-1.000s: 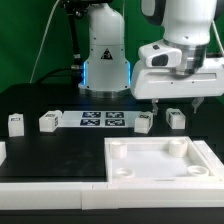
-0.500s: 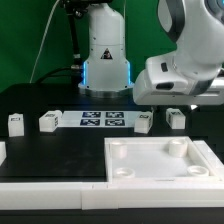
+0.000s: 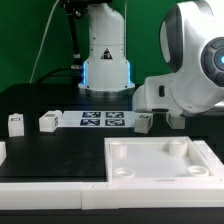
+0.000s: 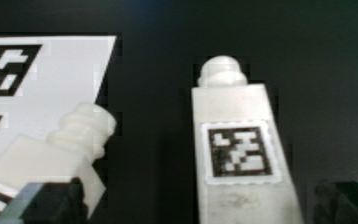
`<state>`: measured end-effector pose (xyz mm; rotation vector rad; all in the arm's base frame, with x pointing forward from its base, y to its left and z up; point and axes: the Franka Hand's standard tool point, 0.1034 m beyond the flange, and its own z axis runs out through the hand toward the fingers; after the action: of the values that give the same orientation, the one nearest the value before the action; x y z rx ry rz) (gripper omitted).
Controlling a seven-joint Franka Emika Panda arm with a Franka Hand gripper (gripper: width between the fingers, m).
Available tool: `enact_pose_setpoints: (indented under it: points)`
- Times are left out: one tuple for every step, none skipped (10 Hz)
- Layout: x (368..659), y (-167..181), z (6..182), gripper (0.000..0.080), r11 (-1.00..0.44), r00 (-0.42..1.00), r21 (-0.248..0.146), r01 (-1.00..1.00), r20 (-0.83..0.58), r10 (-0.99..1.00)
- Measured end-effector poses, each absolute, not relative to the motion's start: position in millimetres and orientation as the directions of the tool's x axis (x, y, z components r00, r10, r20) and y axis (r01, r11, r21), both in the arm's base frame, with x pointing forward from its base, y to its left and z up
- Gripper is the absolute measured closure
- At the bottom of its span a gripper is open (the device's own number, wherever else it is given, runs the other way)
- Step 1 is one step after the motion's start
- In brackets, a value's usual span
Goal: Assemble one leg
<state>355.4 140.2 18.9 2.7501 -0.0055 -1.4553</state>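
The gripper will grab the white leg by its tagged body (image 4: 245,165), so the leg's round tip stays free to go into a panel socket.
In the wrist view a white leg (image 4: 234,140) with a black-and-white tag lies on the dark table, lengthwise between my open gripper's (image 4: 194,205) two dark fingertips (image 4: 44,205), which stand apart from it on either side. A second leg (image 4: 60,152) lies beside it, partly on the marker board (image 4: 43,70). In the exterior view the arm's hand (image 3: 185,92) hangs low over the leg (image 3: 177,118) at that view's right; the neighbouring leg (image 3: 145,121) sits just left of it. The fingers themselves are hidden by the hand there.
Two more legs (image 3: 16,123) (image 3: 48,121) lie at the exterior view's left. The marker board (image 3: 103,121) lies mid-table. The large white panel with corner sockets (image 3: 160,165) fills the front right. The robot base (image 3: 105,60) stands behind.
The arm's hand has swung and come down over the legs at the exterior view's right, now covering more of that side. The legs, panel and marker board have not moved.
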Motion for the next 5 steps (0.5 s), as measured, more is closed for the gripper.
enact_pose_setpoints:
  points:
    - [352.8, 139.1, 14.7, 0.0151, -1.000, 0.569, 0.029, 0.008, -0.822, -0.019]
    - [350.9, 139.8, 10.9, 0.0151, -1.000, 0.577, 0.029, 0.008, -0.817, -0.019]
    - [348.4, 142.6, 8.2, 0.0151, -1.000, 0.582, 0.028, 0.012, -0.813, -0.016]
    - [345.8, 145.3, 7.3, 0.0151, -0.999, 0.581, 0.027, 0.018, -0.814, -0.011]
    - [343.6, 145.7, 6.5, 0.0151, -0.999, 0.578, 0.027, 0.022, -0.816, -0.009]
